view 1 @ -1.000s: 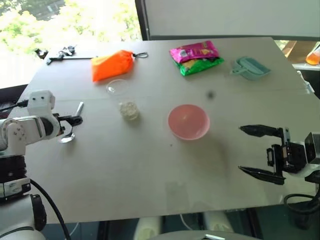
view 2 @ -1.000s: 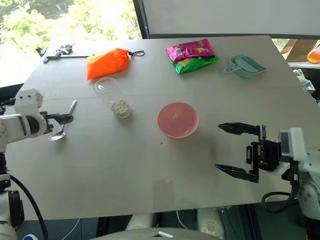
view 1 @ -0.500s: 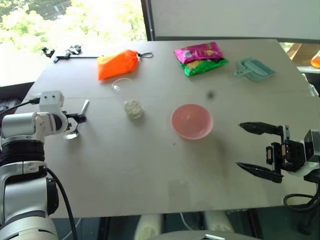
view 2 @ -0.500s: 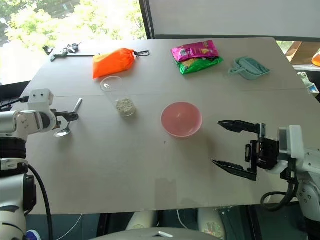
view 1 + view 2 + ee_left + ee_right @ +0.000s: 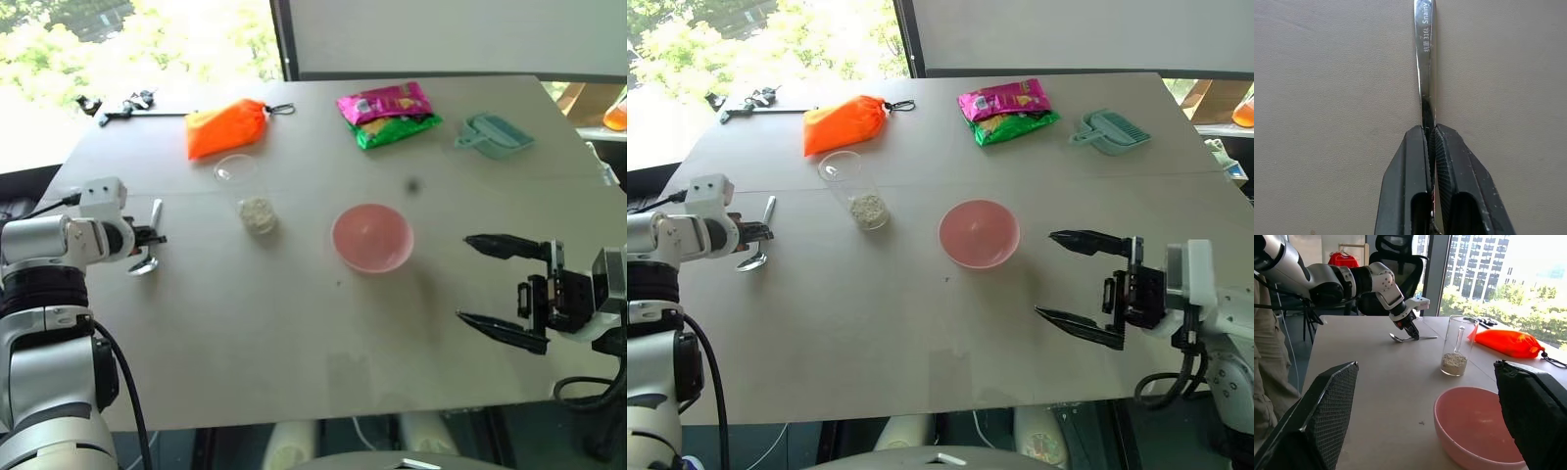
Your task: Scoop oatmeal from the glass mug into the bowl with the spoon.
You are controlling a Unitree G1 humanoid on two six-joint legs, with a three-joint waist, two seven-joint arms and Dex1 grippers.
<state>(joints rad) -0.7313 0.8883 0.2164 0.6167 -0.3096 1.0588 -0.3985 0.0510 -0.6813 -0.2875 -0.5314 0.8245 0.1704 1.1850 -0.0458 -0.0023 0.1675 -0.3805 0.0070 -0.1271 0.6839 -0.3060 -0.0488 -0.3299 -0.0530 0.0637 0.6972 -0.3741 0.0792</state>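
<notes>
My right gripper takes hold of the spoon by the bare handle end (image 5: 157, 209) (image 5: 1431, 337) next, since my left gripper's black fingers cover the spoon's middle.
The silver spoon (image 5: 149, 245) lies flat on the table near its left edge. My left gripper (image 5: 157, 238) is shut on its handle (image 5: 1423, 58), which runs out between the two black fingertips. The glass mug (image 5: 245, 188) stands right of the spoon, with a small clump of oatmeal (image 5: 258, 213) at its bottom. Further right, near the table's middle, sits the pink bowl (image 5: 372, 238). My right gripper (image 5: 462, 277) hovers open to the right of the bowl, pointing toward it, with nothing between its fingers.
At the table's far side lie an orange pouch (image 5: 225, 127), a pink and green snack packet (image 5: 387, 113) and a small teal dustpan with a brush. A black tool (image 5: 113, 103) lies at the far left corner. The table's left edge runs close to the spoon.
My left gripper, open around the spoon's handle before, has shut on it after edging slightly forward and down. The right gripper has edged slightly to the left and toward the far side. The camera view has shifted a little.
</notes>
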